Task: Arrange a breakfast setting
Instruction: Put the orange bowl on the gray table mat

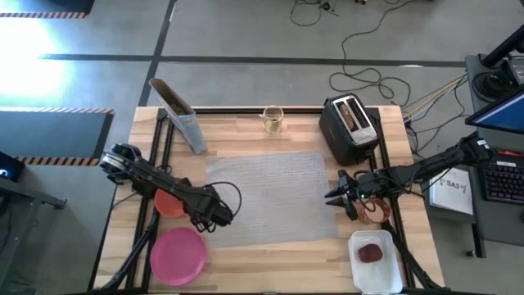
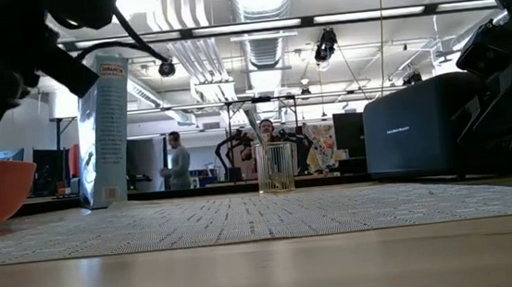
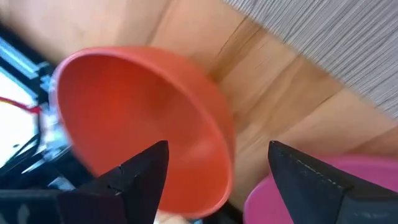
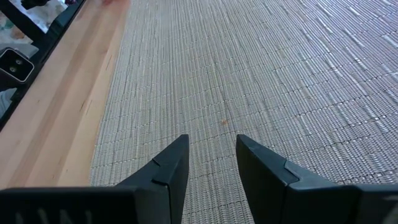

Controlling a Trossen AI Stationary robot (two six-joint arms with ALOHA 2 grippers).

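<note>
My left gripper needs to go lower before it closes on the red-orange bowl. Both fingers are a little above the bowl's rim [image 3: 224,160] and don't reach its outer side [image 3: 217,118] yet.
The grey woven placemat [image 1: 270,197] lies in the middle of the table. The red-orange bowl [image 1: 168,203] stands left of it, and the pink plate [image 1: 178,254] lies nearer the front edge. My left gripper [image 3: 217,146] is open, pointing down over the bowl's rim [image 3: 224,149]. One finger is over the bowl's inside and the other is outside, above the plate [image 3: 292,199]. No touch shows. My right gripper [image 4: 211,149] is open and empty, low over the placemat's right part [image 4: 249,74]. A toast slice [image 1: 350,115] stands in the toaster. A dark-red item [image 1: 370,253] lies in a white tray.
A black toaster [image 1: 350,131] stands at the back right. A gold wire cup [image 1: 272,120] with a thin handle in it stands at the back middle, and a tall box [image 1: 182,116] at the back left. An orange-brown round thing [image 1: 375,215] lies partly under my right arm. People stand in the room behind.
</note>
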